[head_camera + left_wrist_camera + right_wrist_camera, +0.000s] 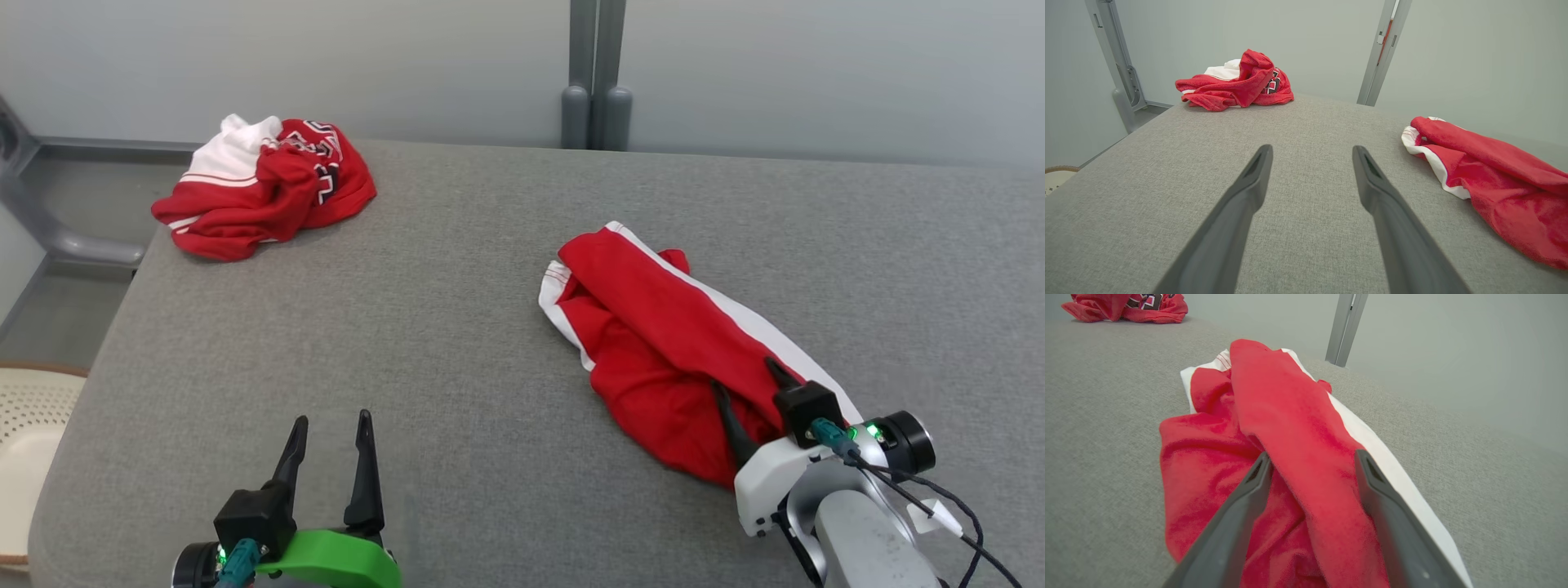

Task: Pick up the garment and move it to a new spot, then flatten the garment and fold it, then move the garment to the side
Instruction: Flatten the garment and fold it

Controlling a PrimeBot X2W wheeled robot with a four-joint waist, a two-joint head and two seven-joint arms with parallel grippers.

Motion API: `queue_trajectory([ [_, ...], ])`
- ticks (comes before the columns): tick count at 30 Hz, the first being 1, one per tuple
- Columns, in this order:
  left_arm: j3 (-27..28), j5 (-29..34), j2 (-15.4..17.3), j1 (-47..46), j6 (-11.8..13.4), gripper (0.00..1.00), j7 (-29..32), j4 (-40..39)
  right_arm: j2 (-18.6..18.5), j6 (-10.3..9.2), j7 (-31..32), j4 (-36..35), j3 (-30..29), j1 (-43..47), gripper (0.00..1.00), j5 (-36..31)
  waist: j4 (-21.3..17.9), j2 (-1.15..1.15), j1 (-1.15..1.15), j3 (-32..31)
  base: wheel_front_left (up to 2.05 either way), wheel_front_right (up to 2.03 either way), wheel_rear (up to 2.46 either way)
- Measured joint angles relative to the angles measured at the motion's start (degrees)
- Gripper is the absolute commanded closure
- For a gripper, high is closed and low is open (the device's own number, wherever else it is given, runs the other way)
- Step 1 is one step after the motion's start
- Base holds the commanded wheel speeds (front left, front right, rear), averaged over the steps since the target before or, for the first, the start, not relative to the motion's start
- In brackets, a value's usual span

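My right gripper should next take hold of the red garment at its raised red fold (749, 392) (1317, 500) beside the white stripe, so that it can move the garment and flatten it.
A red garment (653, 327) with a white side stripe lies rumpled on the right half of the grey padded table (408, 327); it also shows at the right of the left wrist view (1494, 171). My right gripper (743, 374) stands open over its near end. In the right wrist view a raised fold of the garment (1274, 396) runs between the open fingers of that gripper (1312, 456); whether they touch the cloth I cannot tell. My left gripper (332, 418) is open above bare table at the front left, with nothing between its fingers (1311, 149).
A second red and white garment (261, 188) with black lettering lies bunched at the table's far left corner (1237, 81) (1126, 306). Grey posts (596, 73) stand behind the table. A pale perforated basket (33, 408) sits below the table's left edge.
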Motion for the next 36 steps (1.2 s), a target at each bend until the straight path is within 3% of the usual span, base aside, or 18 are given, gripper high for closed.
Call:
queue_trajectory([
  [1,0.1,0.0,0.0,0.0,0.0,0.00,0.0,0.0,0.0,0.00,0.0,1.2,-0.8,-0.8,0.00,-0.4,0.7,0.00,0.00,0.2,0.00,0.00,0.00],
  [2,0.1,0.0,0.0,0.0,0.0,0.00,0.0,0.0,-0.1,0.00,0.0,2.3,-1.4,-1.5,0.22,-0.8,1.3,0.00,0.00,0.3,0.00,0.00,0.00],
  [3,0.3,0.0,-0.1,0.0,0.0,0.00,0.0,0.0,-0.1,0.00,0.0,3.7,-1.8,-2.4,0.52,-1.4,1.9,0.00,0.00,0.4,0.00,0.00,0.00],
  [5,0.4,0.0,-0.1,0.0,0.0,0.00,0.0,0.0,-0.1,0.00,0.0,5.8,-2.7,-3.4,0.77,-1.7,2.9,0.00,0.00,0.7,0.00,0.00,0.00],
  [6,0.4,0.0,-0.1,0.0,0.0,0.00,0.0,0.1,-0.1,0.00,0.0,6.3,-3.1,-4.0,1.00,-1.7,3.5,0.00,0.00,0.8,0.00,0.00,0.00],
  [12,0.8,-0.1,-0.1,-0.1,0.0,0.00,0.0,0.1,-0.1,0.00,0.0,2.1,-0.2,-5.8,1.00,1.4,4.9,0.00,0.00,1.0,0.00,0.00,0.00],
  [26,1.5,-0.1,-0.2,0.1,0.0,0.00,0.0,0.1,-1.4,0.00,0.0,-10.4,23.3,3.3,1.00,9.8,1.4,0.00,0.00,0.2,0.00,0.00,0.00],
  [36,1.4,-0.1,-0.2,0.0,0.0,0.00,0.0,0.3,-5.9,0.00,0.9,-8.1,39.0,5.2,1.00,16.0,-1.2,0.00,0.00,0.1,0.00,0.00,0.00],
])
